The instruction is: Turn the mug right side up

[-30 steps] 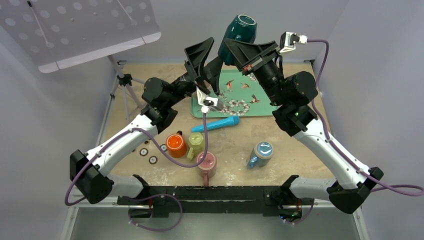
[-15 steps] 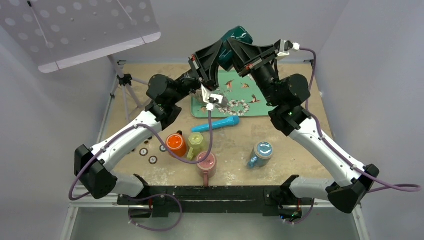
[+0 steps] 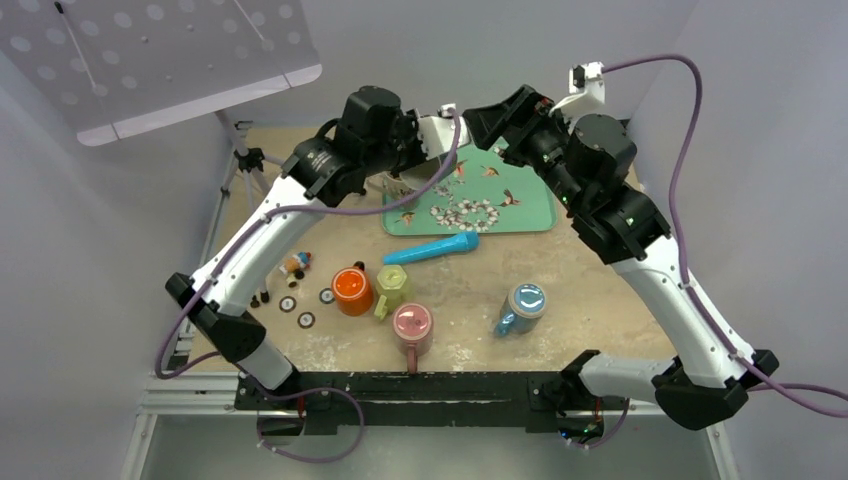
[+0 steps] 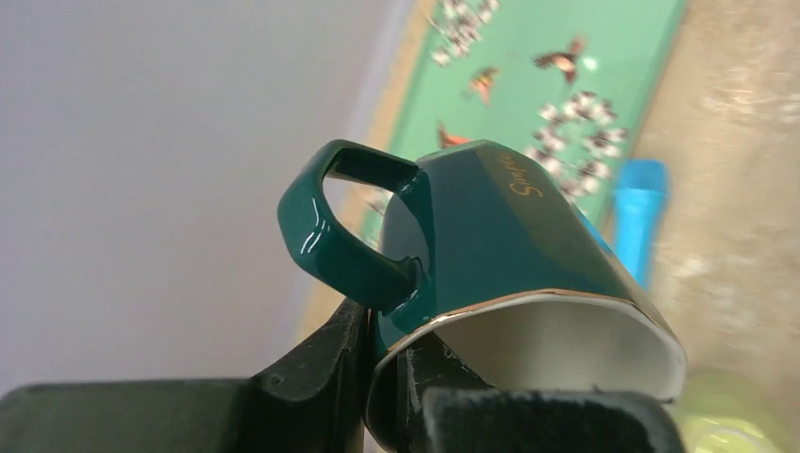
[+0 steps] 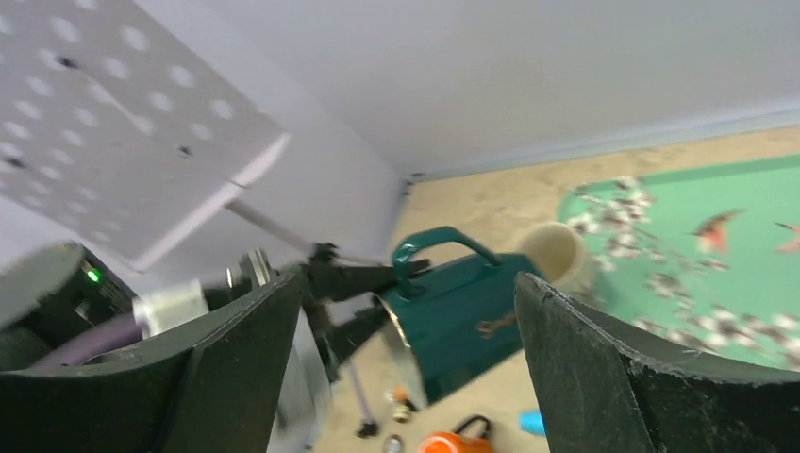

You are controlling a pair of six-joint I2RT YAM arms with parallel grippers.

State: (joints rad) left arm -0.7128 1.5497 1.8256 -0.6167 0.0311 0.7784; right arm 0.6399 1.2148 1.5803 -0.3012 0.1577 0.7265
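Note:
The mug's rim [image 5: 419, 394], across from my left gripper, is the part my right gripper should grab next. The mug's base then stays free to set the mug upright.
The dark teal mug [image 4: 491, 236] with a gold rim hangs in the air on its side, handle [image 5: 443, 247] uppermost and its base toward the green tray. My left gripper [image 4: 387, 377] is shut on the rim next to the handle, one finger inside the white interior and one outside. In the right wrist view the mug [image 5: 462, 311] lies beyond my right gripper [image 5: 408, 281], which stands wide open and apart from it. In the top view the left wrist covers the mug, and the right gripper [image 3: 485, 118] is just right of that wrist.
A green floral tray [image 3: 480, 200] lies at the back of the table, with a beige cup [image 5: 557, 250] at its near-left corner. In front are a blue cylinder [image 3: 432, 248], orange [image 3: 352, 290], yellow-green [image 3: 391, 285] and pink [image 3: 412, 325] containers, and a blue jar [image 3: 522, 305]. A tripod [image 3: 250, 165] stands left.
The left gripper shut on the mug's rim, then the right gripper opened and let go. The left wrist has rolled over with the mug and the right arm has drawn back.

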